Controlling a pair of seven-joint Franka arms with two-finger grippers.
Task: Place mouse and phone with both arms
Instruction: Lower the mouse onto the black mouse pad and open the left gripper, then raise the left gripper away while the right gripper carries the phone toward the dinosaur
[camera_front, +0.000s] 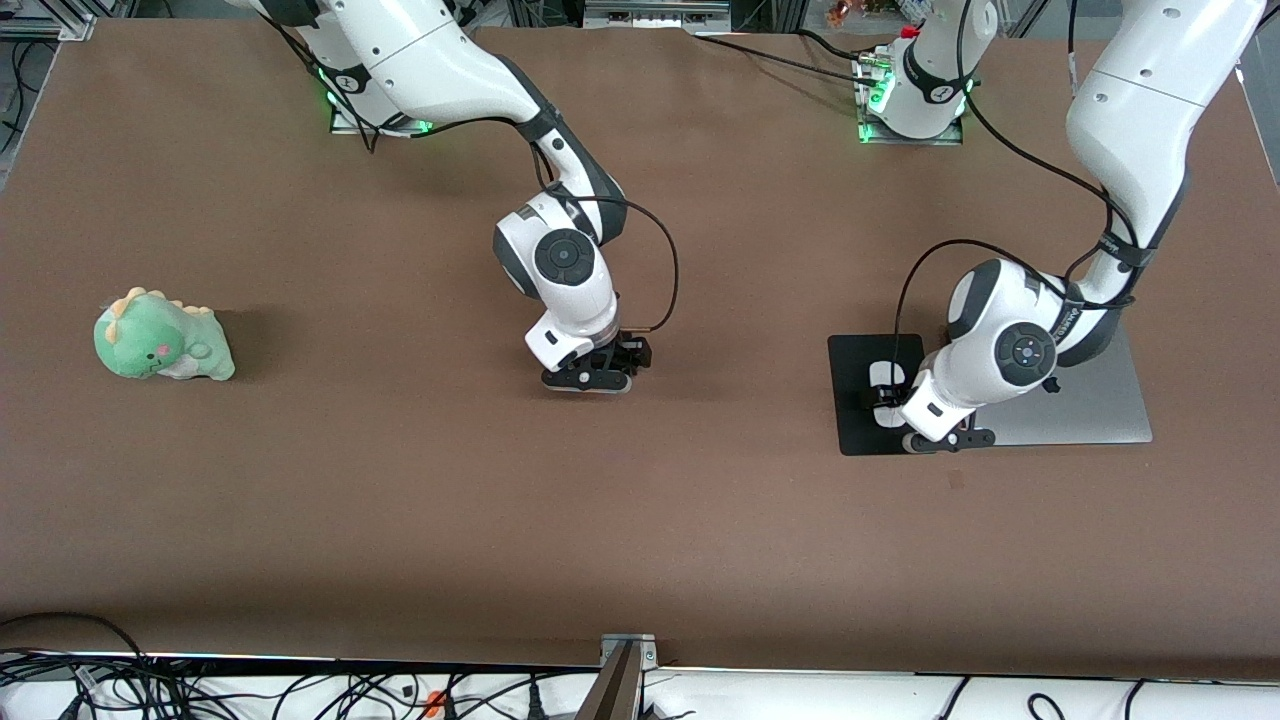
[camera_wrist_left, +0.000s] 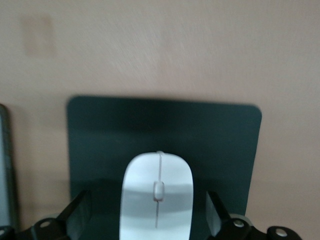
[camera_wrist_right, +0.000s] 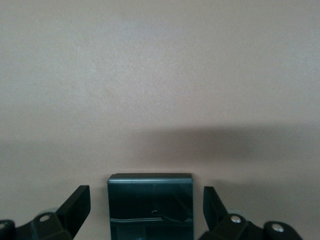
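Observation:
My right gripper grips the phone by its long side edges next, which leaves the black phone's glossy side (camera_wrist_right: 151, 205) free for placing.
The white mouse (camera_front: 885, 374) lies on a thin black pad (camera_front: 855, 425) toward the left arm's end of the table. My left gripper (camera_front: 893, 400) is low over it. In the left wrist view the mouse (camera_wrist_left: 157, 190) sits between my open fingers (camera_wrist_left: 80, 212), with a gap on each side. The black phone (camera_wrist_right: 150, 205) lies on the brown table at its middle. My right gripper (camera_wrist_right: 146, 195) is open around it, with gaps on both sides. In the front view the right gripper (camera_front: 597, 378) hides the phone.
A flat silver slab (camera_front: 1085, 405) lies beside the pad, partly under the left arm. A green plush dinosaur (camera_front: 163, 337) sits toward the right arm's end of the table. Cables run along the table edge nearest the front camera.

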